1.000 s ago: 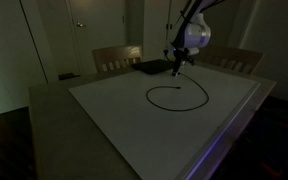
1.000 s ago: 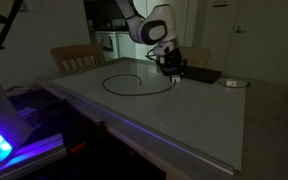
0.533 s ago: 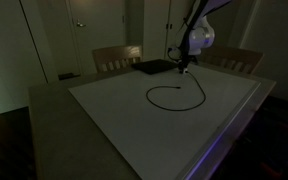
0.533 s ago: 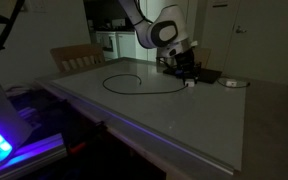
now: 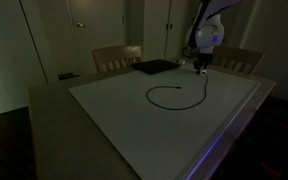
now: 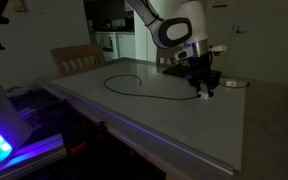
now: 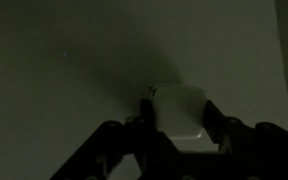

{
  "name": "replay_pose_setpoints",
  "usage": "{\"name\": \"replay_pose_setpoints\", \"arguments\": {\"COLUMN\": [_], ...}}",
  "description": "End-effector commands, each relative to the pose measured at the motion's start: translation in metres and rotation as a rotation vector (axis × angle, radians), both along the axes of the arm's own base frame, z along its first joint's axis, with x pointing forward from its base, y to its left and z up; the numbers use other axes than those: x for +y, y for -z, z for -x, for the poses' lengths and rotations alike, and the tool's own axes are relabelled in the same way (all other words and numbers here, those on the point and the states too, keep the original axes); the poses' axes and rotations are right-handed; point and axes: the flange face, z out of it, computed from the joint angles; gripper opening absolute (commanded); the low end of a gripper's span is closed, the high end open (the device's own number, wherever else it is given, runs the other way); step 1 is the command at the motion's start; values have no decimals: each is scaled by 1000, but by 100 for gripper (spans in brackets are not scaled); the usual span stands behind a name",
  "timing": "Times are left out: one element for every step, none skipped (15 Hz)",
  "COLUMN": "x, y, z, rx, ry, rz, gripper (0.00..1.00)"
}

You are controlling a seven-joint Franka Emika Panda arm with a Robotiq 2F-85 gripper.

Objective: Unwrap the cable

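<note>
The small white plug will stay held in my gripper only for a short move back toward my base before I let it go, because the plug would fall short of its place, near the mat's edge, if I opened my gripper now.
The cable [image 5: 170, 88] is a thin black cord lying in an open loop on the white mat [image 5: 134, 115]. It also shows in an exterior view [image 6: 134, 82], with its tail running to my gripper. My gripper [image 5: 203, 69] hangs low over the mat's far right part, also seen in an exterior view [image 6: 202, 93]. In the wrist view my gripper [image 7: 181, 120] is shut on the cable's small white plug [image 7: 178, 104], which sits between the two dark fingers.
A flat black pad [image 5: 154, 67] lies at the back of the mat, partly hidden behind my arm in an exterior view [image 6: 220, 76]. A small white object [image 6: 231, 84] lies beside it. Wooden chairs [image 5: 117, 57] [image 6: 74, 58] stand behind the table. The room is dim.
My gripper has moved away from the black pad along the back of the mat, carrying the white plug. The cable's tail has been drawn out after it, and the loop has opened.
</note>
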Motion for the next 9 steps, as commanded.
{"name": "replay_pose_setpoints", "arguments": {"x": [-11,-14,-14,-16,-18,-19,-22,-23,-25], "y": [5,9,9,11,12,12,14,18,19], "z": [30,38,47,57,66,77,89,101,113], "rx": [-17,-35,-57,-80,-105,-130,-152,-173,-200], "ry": [193,251,308,363,419,475,524,577,626], "rz": [-43,-59,-78,-94,-114,-132,-152,-177,-196], "gripper": [28,28,28,28,28,28,28,45,77]}}
